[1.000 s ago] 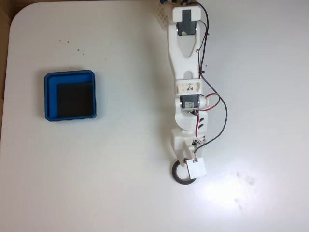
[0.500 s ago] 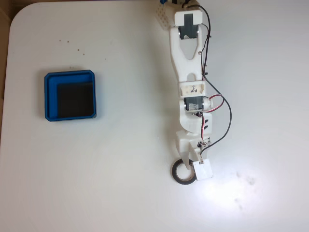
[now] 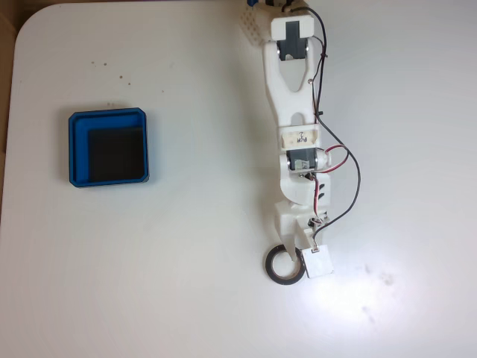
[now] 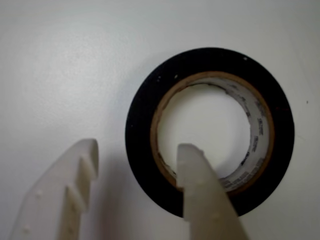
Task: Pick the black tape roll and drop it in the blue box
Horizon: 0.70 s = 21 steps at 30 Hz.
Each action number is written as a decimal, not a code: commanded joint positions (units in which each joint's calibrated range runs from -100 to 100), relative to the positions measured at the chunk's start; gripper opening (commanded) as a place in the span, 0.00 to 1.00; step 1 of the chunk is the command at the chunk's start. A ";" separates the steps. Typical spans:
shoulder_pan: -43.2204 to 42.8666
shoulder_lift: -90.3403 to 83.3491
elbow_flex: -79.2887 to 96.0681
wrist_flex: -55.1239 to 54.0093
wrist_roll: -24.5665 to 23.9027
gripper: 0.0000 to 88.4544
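Note:
The robot's gripper is going to grab the black tape roll by its ring side [image 3: 301,266] next, so that it can drop the roll in the blue box.
The black tape roll [image 3: 269,265] lies flat on the white table, just below the tip of the white arm in the fixed view. My gripper [image 3: 292,252] sits over its upper right edge. In the wrist view the tape roll [image 4: 142,120] shows its brown and grey inner rim. My gripper [image 4: 140,146] is open and straddles the ring's near wall: one white finger [image 4: 200,185] reaches into the hollow centre, the other finger [image 4: 65,200] stands outside on the left. The blue box [image 3: 72,149] with its black floor rests far to the left in the fixed view.
The white table [image 3: 186,283] has a rounded corner at the top left, with brown floor beyond it. A red and black cable [image 3: 350,179] loops off the arm's right side. Wide bare tabletop lies between the tape and the box.
The arm has shifted slightly to the right in the fixed view, bringing the gripper toward the right edge of the tape roll. The tape and the box have stayed in place.

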 commanded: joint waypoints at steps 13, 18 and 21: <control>0.04 -0.55 -4.34 -1.03 0.24 0.18; 0.14 -0.55 -4.25 -1.03 0.24 0.26; 0.23 -0.38 -4.25 -0.95 0.33 0.29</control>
